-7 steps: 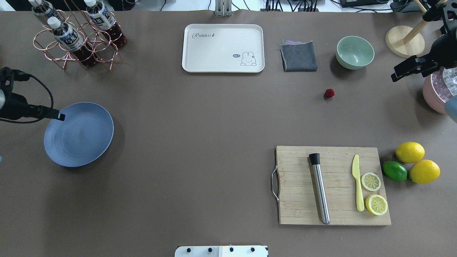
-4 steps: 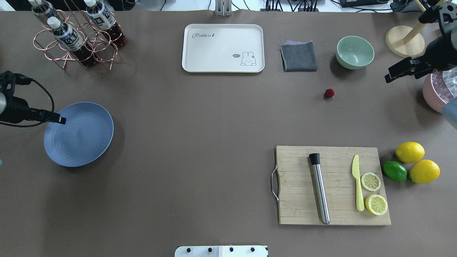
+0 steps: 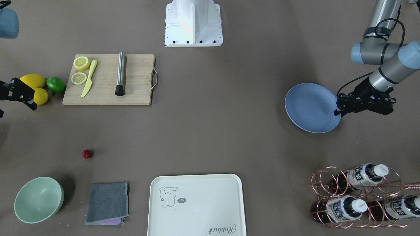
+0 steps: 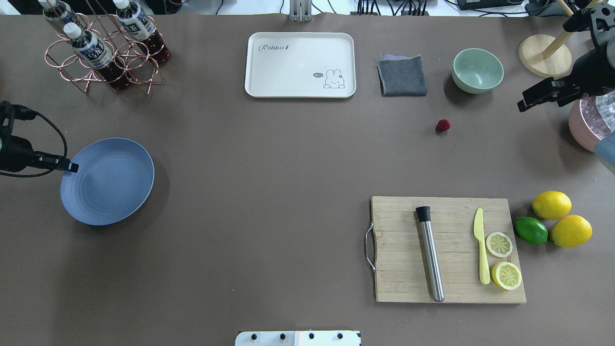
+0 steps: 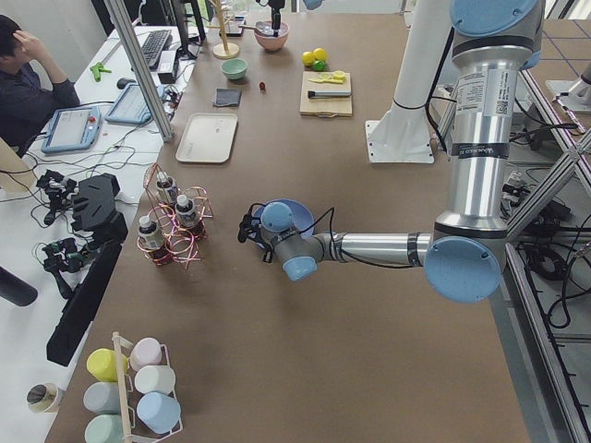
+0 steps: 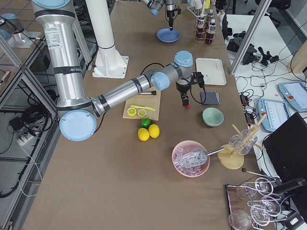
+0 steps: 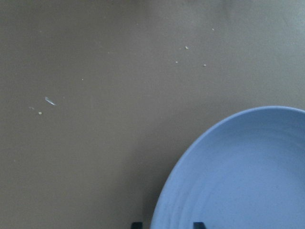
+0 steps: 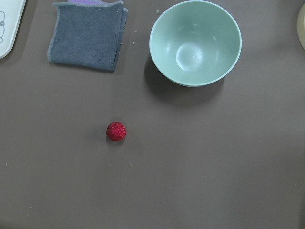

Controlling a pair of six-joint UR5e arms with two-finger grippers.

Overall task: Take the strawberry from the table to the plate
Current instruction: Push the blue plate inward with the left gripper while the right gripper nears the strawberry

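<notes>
The blue plate (image 3: 312,108) is too wide across for my fingers. My left gripper will next grab the plate by its thin raised rim (image 3: 339,115).
The strawberry (image 4: 443,125) is a small dark-red berry lying on the brown table (image 4: 288,158), just in front of the mint bowl; the right wrist view shows it (image 8: 116,131) alone on bare surface. The blue plate (image 4: 108,181) rests flat at the left. My left gripper (image 4: 72,166) is at the plate's left rim, open; in the left wrist view that rim (image 7: 164,200) lies between the two fingertips. My right gripper (image 4: 522,103) hovers roughly above the strawberry, holding nothing. Its fingers are wide open.
A mint bowl (image 4: 477,70), a grey cloth (image 4: 402,76) and a cream tray (image 4: 300,65) line the far side. The cutting board (image 4: 447,250) carries a steel tube, knife and lemon slices, with lemons and a lime (image 4: 552,221) beside it. A bottle rack (image 4: 103,48) stands far left.
My left gripper drew back leftward from over the plate to its rim, and the plate shifted slightly. My right gripper edged left toward the strawberry. The strawberry stayed put.
</notes>
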